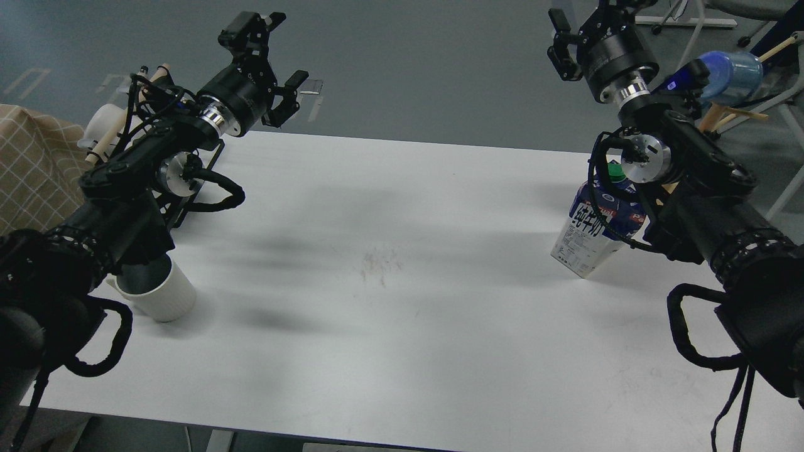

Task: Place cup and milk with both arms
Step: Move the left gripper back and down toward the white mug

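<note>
Next, my left gripper grabs the off-white cup by its rim (167, 268). Then it places the cup beside the milk (593, 233).
The cup (160, 294), an off-white ribbed mug with a dark inside, stands upright on the white table (389, 301) near its front left. My left forearm hides part of its rim. My left gripper (284, 61) is far above and behind it, past the table's back edge, open and holding nothing. The milk (593, 233), a blue and white carton with a green cap, stands upright at the table's right side, partly behind my right arm. My right gripper (587, 22) is raised well beyond it at the top edge, its fingers spread and holding nothing.
A beige checked cloth (31, 157) lies off the table's left side. A white container (103, 125) sits behind my left arm. A blue plastic jug (732, 75) and wooden sticks stand at the far right, by chair legs (684, 22). Grey floor lies beyond.
</note>
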You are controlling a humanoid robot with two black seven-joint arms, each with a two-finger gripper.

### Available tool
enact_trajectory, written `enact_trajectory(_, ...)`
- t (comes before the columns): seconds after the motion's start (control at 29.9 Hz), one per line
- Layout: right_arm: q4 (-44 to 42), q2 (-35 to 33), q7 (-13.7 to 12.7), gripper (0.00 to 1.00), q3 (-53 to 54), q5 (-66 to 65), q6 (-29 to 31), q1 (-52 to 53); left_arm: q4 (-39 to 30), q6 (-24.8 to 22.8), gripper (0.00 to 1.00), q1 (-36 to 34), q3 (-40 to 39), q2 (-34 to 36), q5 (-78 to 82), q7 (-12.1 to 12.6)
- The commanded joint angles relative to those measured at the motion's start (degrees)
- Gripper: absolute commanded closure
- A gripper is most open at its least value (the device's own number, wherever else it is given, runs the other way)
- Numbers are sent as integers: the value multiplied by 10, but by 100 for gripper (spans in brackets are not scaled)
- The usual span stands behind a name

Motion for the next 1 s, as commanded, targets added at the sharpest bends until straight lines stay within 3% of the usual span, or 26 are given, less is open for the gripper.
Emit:
enact_trajectory(0.0, -2, 0, 0, 0, 0, 0, 19, -6, -2, 0, 2, 1, -2, 1, 0, -1)
enact_trajectory(0.17, -2, 0, 0, 0, 0, 0, 27, -6, -3, 0, 2, 0, -1, -1, 0, -24)
enact_trajectory(0.97, 3, 0, 0, 0, -45, -1, 23, -2, 4, 0, 1, -10, 9, -3, 3, -28)
